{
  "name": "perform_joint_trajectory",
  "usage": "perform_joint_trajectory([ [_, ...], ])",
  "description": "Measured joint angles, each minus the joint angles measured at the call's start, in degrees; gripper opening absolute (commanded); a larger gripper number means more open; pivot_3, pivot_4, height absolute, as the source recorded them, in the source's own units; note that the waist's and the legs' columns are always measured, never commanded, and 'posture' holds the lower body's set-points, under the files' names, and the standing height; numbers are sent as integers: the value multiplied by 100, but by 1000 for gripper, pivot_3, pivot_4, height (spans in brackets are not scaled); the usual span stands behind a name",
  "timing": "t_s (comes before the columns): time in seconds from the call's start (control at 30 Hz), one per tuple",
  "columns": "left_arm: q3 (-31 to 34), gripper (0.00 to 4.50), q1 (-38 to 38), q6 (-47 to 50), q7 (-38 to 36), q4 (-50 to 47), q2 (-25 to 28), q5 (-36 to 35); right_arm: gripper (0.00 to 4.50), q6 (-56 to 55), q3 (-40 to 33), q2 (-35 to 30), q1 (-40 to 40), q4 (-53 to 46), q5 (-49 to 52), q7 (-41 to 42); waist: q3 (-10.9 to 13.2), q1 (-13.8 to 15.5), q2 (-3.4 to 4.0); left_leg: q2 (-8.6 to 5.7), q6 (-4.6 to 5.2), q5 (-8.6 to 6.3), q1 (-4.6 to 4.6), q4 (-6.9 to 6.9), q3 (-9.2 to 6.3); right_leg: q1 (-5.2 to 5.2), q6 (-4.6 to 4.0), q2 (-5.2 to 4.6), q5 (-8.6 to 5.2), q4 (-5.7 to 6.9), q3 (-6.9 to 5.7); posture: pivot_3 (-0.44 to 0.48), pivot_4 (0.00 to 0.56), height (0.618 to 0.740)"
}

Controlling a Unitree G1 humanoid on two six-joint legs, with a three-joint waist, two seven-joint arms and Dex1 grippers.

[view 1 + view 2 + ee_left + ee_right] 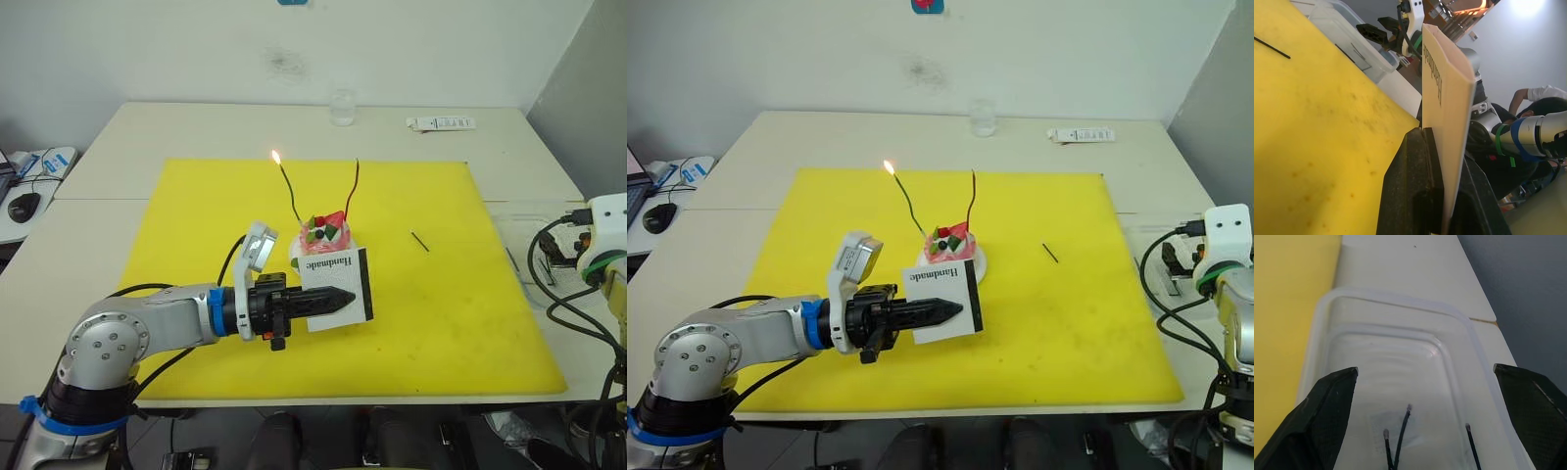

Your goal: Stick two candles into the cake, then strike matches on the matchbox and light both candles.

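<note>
The robot's right gripper will next grab the match by its stick (422,244), to strike the match's head and light the red candle (353,188).
The pink-and-white cake (326,233) stands on its white plate (978,264) in the middle of the yellow mat (196,255). Two candles are stuck in it. The green candle (290,196) on the left burns with a small flame at its tip. The red candle (353,188) on the right shows no flame. In front of the cake my left gripper (345,297) is shut on the white matchbox (338,279), which is held up in the air above the mat (1444,88). My right gripper (1425,369) is open over a clear tray holding three matches (1400,431). One match (420,241) lies on the mat.
The clear plastic tray (524,250) sits off the mat's right edge. At the table's far side stand a glass (342,106) and a white bar-shaped object (441,123). A mouse (24,206) lies on a side desk to the left.
</note>
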Motion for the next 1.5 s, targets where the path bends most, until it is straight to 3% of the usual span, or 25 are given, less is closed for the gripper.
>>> perform_joint_trajectory([
  [0.17, 37, 0, 40, 0, -26, 2, 80, 1, 4474, -264, 401, -50, 285, -1086, 67, 423, 0, -14, 1, 2, 0, 0, 2, 0, 2, 0, 1, 1, -1, 0, 1, 0, 150, 740],
  [0.37, 134, 0, 164, -2, -118, 0, 184, 8, 4474, -187, 1044, 481, -180, -1630, 1089, 1296, 0, -10, 0, 2, 3, -2, 11, 0, -6, 7, 1, 2, 0, 5, -4, 0, 150, 740],
  [0.67, 259, 0, 281, -57, -92, -14, 228, 40, 4474, -1228, 1804, 1239, -491, -48, 743, 1309, 0, 1, -2, -1, 3, -2, 5, 3, -4, 6, 3, 0, 2, 0, -2, 0, 150, 740],
  [0.77, 273, 0, 320, -59, -77, -28, 238, 41, 3869, -1534, 1983, 1462, -536, 483, 564, 1225, 0, -1, -1, 3, 3, -1, 4, 2, -4, 3, 2, 2, 2, 2, -3, 0, 150, 740],
  [0.83, 283, 0, 329, -62, -37, -65, 244, 33, 3203, -1620, 2033, 1510, -628, 765, 426, 1163, 0, -1, 0, 1, 3, -1, 3, 3, -4, 3, 2, 0, 2, 3, -2, 0, 150, 740],
  [1.33, 333, 0, 412, -130, 148, -216, 257, -83, 3203, -2039, 2120, 1734, -891, 1626, 200, 1119, 0, -2, 0, 2, 3, -1, 7, 4, -3, 4, 1, 0, 3, 7, -1, 0, 150, 740],
  [1.43, 333, 0, 414, -145, 173, -232, 259, -92, 2665, -2030, 2114, 1765, -894, 1660, 207, 1079, 0, -1, 0, 2, 3, -1, 7, 4, -3, 4, 1, 0, 3, 7, -1, 0, 150, 740],
  [1.5, 333, 0, 417, -147, 184, -234, 288, -97, 1989, -2029, 2115, 1763, -893, 1660, 208, 1088, 0, -1, 0, 2, 3, -2, 7, 4, -3, 5, 1, 0, 3, 7, -1, 0, 150, 740],
])
